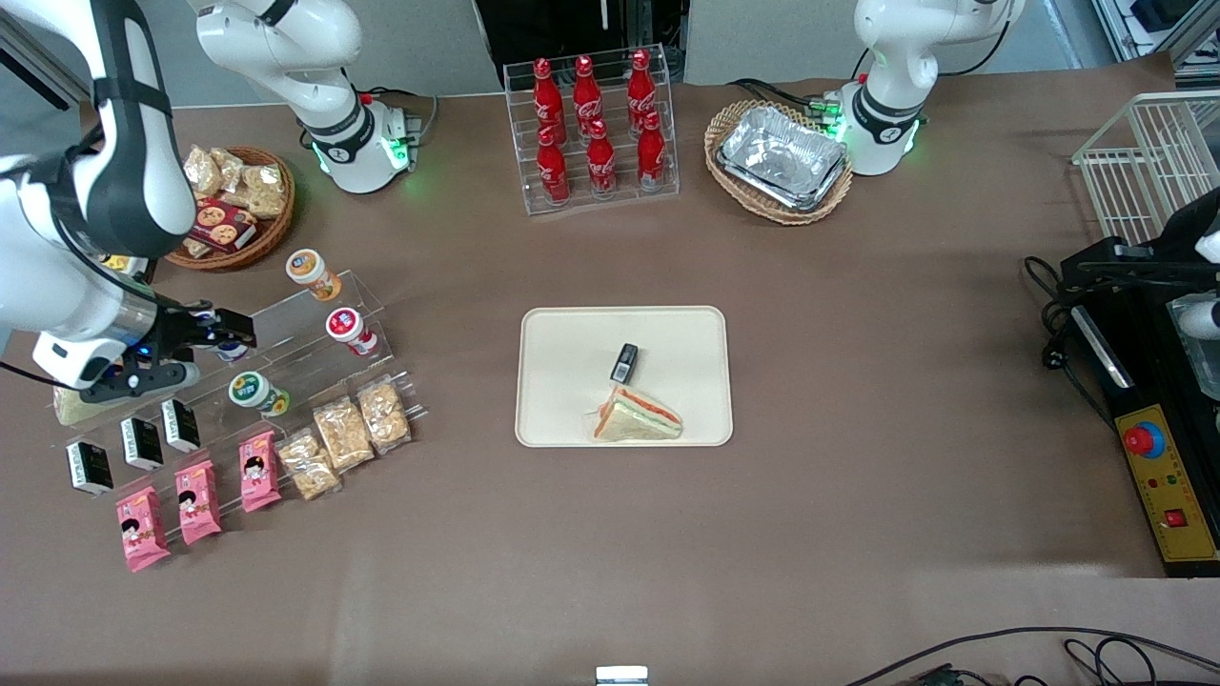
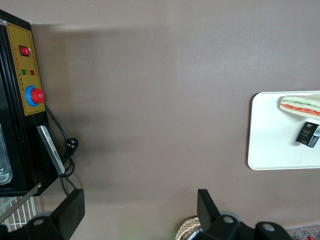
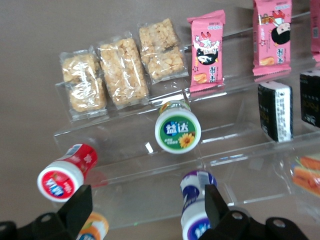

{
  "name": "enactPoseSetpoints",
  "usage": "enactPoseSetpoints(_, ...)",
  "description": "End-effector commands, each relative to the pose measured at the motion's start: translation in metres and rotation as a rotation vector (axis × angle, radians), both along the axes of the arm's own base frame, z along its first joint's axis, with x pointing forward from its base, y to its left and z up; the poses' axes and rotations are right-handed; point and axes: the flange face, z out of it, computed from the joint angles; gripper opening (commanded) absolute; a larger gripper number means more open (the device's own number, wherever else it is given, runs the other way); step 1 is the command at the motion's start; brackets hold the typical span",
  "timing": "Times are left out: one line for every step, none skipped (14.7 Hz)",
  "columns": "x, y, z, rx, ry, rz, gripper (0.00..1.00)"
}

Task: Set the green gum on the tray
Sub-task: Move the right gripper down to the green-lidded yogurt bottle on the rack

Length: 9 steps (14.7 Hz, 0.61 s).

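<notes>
The green gum needs to go on the cream tray (image 1: 572,333), so I should grab the green gum by its lid (image 1: 247,389) next.
The green gum (image 1: 254,392) (image 3: 177,130), a small white bottle with a green lid, lies on a step of the clear acrylic shelf (image 1: 286,324) toward the working arm's end of the table. My gripper (image 1: 229,332) (image 3: 146,210) hovers open above the shelf, a little farther from the front camera than the green gum and holding nothing. A blue-lidded bottle (image 3: 196,210) lies close beside one fingertip (image 3: 212,202). The cream tray (image 1: 572,333) (image 2: 270,145) sits mid-table, carrying a sandwich (image 1: 637,417) and a small black box (image 1: 624,363).
A red-lidded bottle (image 1: 345,327) and an orange-lidded one (image 1: 310,270) lie on higher shelf steps. Snack bars (image 1: 345,433), pink packets (image 1: 198,497) and black cartons (image 1: 143,441) fill the lower steps. A snack basket (image 1: 233,205), cola rack (image 1: 596,129) and foil-tray basket (image 1: 782,157) stand farther back.
</notes>
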Motion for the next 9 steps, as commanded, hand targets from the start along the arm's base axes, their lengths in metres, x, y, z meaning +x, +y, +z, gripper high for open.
enactPoseSetpoints(0.011, -0.003, -0.037, -0.016, 0.009, 0.049, 1.0)
enactPoseSetpoints(0.013, -0.005, -0.048, -0.02, 0.011, 0.051, 1.0)
enactPoseSetpoints(0.015, -0.005, -0.058, -0.02, 0.008, 0.055, 1.0)
enactPoseSetpoints(0.016, -0.005, -0.065, -0.02, 0.002, 0.064, 1.0)
enactPoseSetpoints(0.017, -0.005, -0.071, -0.019, 0.0, 0.074, 1.0)
enactPoseSetpoints(0.019, -0.007, -0.08, -0.022, 0.005, 0.075, 1.0)
enactPoseSetpoints(0.021, -0.009, -0.085, -0.04, -0.001, 0.09, 1.0)
enactPoseSetpoints(0.023, -0.009, -0.09, -0.049, -0.005, 0.1, 1.0)
enactPoseSetpoints(0.023, -0.01, -0.092, -0.049, -0.003, 0.102, 1.0)
